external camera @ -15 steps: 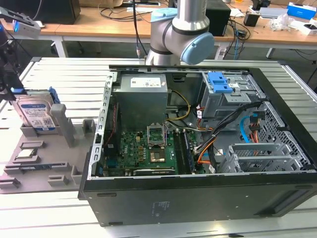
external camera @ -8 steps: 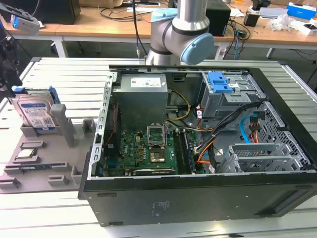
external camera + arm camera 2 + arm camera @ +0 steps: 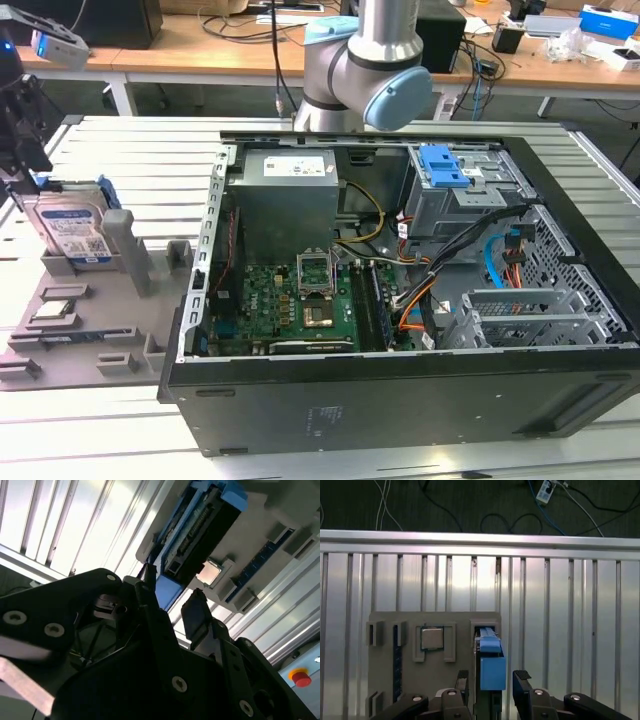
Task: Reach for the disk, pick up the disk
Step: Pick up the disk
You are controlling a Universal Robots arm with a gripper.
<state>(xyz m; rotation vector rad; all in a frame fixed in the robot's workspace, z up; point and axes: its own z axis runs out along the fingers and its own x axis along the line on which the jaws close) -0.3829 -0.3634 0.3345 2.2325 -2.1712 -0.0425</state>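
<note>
My gripper should go lower, down to the disk's labelled sides, before it closes on the disk. My fingers are still at the top edge of the disk (image 3: pixel 70 232).
The disk (image 3: pixel 70 232) stands on edge in a slot of a grey holder plate (image 3: pixel 100 320) at the exterior view's left, its blue-and-white label facing out and blue rails on its sides. My black gripper (image 3: pixel 28 165) hangs right above it. In the first wrist view the gripper (image 3: pixel 492 680) is open, with one finger (image 3: pixel 463 681) on each side of the disk's blue rail (image 3: pixel 492 672) and a small gap on both sides. The second wrist view shows the gripper (image 3: pixel 170 600) just short of the disk (image 3: pixel 200 535), the jaws apart around the blue rail.
A processor chip (image 3: pixel 432 638) and a memory stick (image 3: pixel 396 660) sit in other pockets of the holder plate. An open computer case (image 3: pixel 400 300) lies at the exterior view's right, with the arm's base (image 3: pixel 360 80) behind it. The slatted aluminium table (image 3: pixel 570 630) ends at a rail. A red button (image 3: pixel 300 678) is nearby.
</note>
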